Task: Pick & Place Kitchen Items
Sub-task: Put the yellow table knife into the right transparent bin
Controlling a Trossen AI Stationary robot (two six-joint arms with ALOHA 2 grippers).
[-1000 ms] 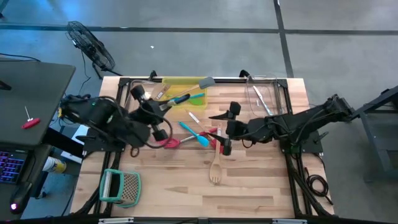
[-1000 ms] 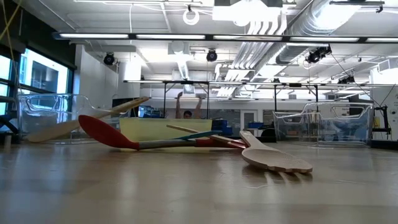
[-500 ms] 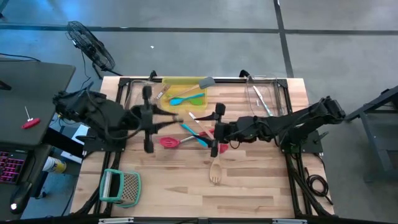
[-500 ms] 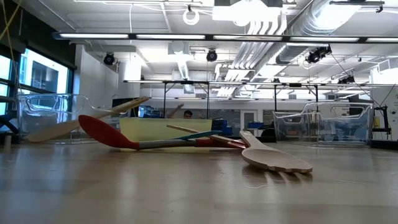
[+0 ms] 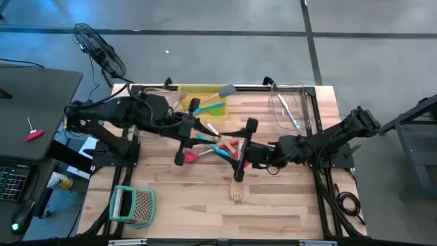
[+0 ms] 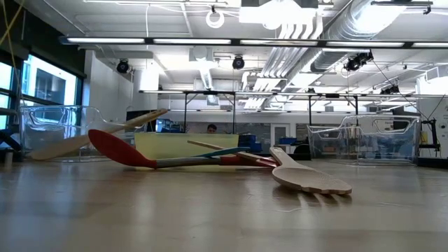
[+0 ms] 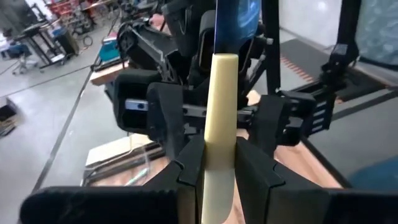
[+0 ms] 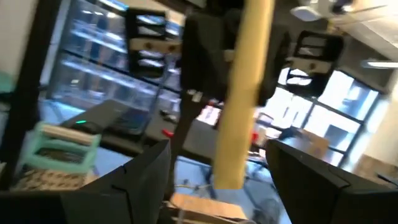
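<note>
My right gripper will next grab the pale utensil by the squared tip of its handle, then should carry it to the clear bin.
My left gripper hangs over the table's middle, shut on a pale cream utensil handle. A blue shape shows past the handle's far end; I cannot tell if it belongs to it. My right gripper faces it from the right, open. In the right wrist view its fingers stand wide on either side of that pale handle, apart from it. On the table below lie a blue spatula, a red spoon and a wooden fork. Neither gripper shows in the low view. My left gripper pinches the pale handle between its two fingers, which lie across it. The handle runs on past the fingertips toward the right arm and ends at a squared tip. It is lifted clear of the table.
A yellow tray at the far edge holds a blue spatula and a green one. A clear bin with utensils stands far right. A green-grey box grater sits near left. In the low view the red spoon and wooden fork rest flat.
My left gripper has moved from beside the yellow tray toward the table's right, up to the right gripper. My right gripper has shifted a little toward the table's left and turned slightly. The utensils on the table have stayed where they were.
</note>
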